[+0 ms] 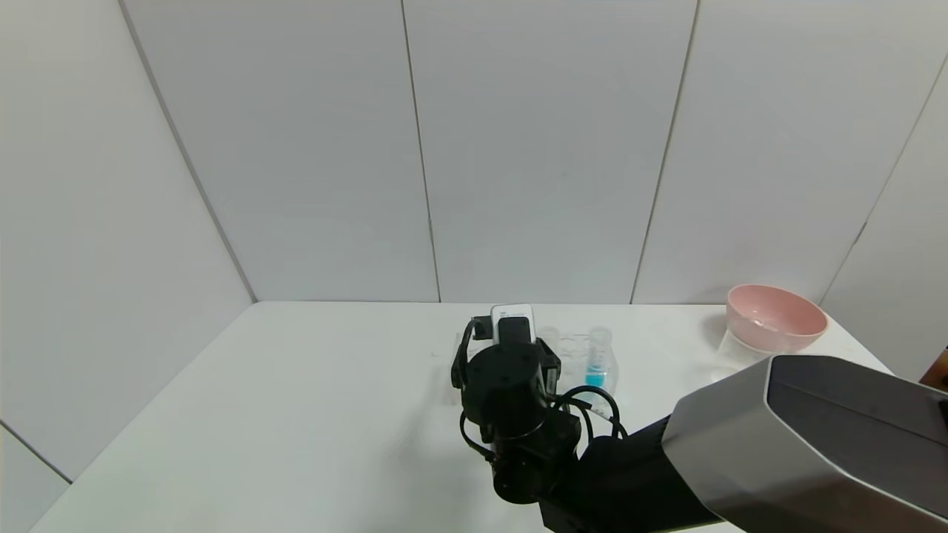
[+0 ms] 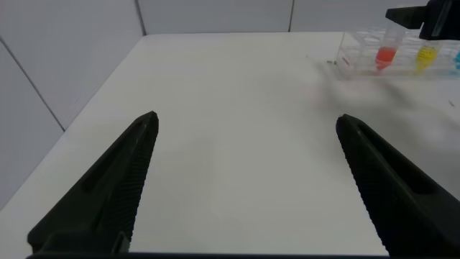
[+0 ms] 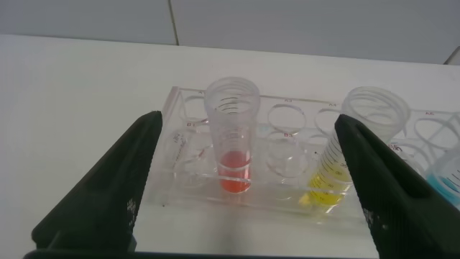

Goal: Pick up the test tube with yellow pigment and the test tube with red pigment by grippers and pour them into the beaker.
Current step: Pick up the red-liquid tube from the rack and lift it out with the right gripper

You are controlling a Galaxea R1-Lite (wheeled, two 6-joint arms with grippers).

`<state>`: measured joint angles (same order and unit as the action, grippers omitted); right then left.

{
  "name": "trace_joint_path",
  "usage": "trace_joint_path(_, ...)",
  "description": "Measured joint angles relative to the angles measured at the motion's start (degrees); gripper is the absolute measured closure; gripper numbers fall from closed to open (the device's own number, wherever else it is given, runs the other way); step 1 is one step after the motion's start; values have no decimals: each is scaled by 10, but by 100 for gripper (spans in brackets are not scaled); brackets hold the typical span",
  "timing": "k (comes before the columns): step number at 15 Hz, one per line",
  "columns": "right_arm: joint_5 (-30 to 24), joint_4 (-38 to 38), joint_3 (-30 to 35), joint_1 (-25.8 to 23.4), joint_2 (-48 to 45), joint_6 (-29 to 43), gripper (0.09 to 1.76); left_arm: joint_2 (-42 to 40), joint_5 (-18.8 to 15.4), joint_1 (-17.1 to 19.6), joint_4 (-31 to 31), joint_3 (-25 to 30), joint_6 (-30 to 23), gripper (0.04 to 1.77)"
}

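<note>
The fingers stop short of the red tube (image 3: 233, 133) above the clear rack, so closing now would miss. My right gripper should first move about 3 cm down and about 3 cm toward the tube, then close.
The test tube with red pigment (image 3: 232, 144) stands upright in a clear tube rack (image 3: 287, 191). The test tube with yellow pigment (image 3: 338, 162) stands in the same rack, partly behind one finger. My right gripper (image 3: 249, 119) is open just in front of the rack, its jaws wide but still short of the red tube, without touching it. In the head view its wrist (image 1: 511, 377) hides the fingers and both tubes. My left gripper (image 2: 246, 117) is open and empty over bare table; from there the red tube (image 2: 386, 54) and yellow tube (image 2: 427, 56) show far off. The beaker is partly hidden by my right arm.
A tube with blue liquid (image 1: 596, 366) stands at the rack's right end. A pink bowl (image 1: 774, 318) sits at the table's (image 1: 296, 400) back right corner. White walls close the back and both sides.
</note>
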<state>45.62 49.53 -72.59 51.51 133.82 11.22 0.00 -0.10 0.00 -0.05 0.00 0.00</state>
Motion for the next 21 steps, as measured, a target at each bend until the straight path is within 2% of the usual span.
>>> trace_joint_path(7,-27,-14,-50,-17,49,-2,14,0,0,0,0,0,0,5)
trace_joint_path(11,-28,-17,-66,-25,60,-2,75,0,0,0,0,0,0,5)
trace_joint_path(14,-48,-17,-70,-25,63,-1,107,0,0,0,0,0,0,5)
trace_joint_path(15,-49,-17,-72,-26,64,-1,135,0,0,0,0,0,0,5)
trace_joint_path(21,-49,-18,-74,-27,65,-1,135,0,0,0,0,0,0,5)
